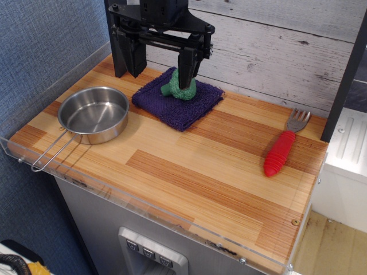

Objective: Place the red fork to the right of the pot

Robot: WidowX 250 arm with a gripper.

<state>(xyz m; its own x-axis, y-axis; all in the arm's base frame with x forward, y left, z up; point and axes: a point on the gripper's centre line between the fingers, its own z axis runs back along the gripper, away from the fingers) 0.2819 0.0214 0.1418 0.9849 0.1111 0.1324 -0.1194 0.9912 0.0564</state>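
Next, the gripper grabs the red fork's ribbed red handle (280, 153), to put the fork down beside the pot (93, 114).
The red fork (282, 150) lies flat near the table's right edge, ribbed red handle toward the front, silver tines toward the back wall. The pot (93, 114), a shiny shallow steel pan, sits at the left side with its wire loop handle (50, 153) pointing to the front left. My gripper (161, 71) hangs at the back over the purple cloth, far from the fork and behind the pot. Its jaws stand wide apart and hold nothing; the right finger (187, 71) is just in front of a green object.
A purple cloth (178, 100) lies at the back centre with a green toy vegetable (179, 89) on it. A clear plastic rim (143, 203) runs along the table's front and left edges. A wood-plank wall stands behind, and a dark post (347, 74) at the right.
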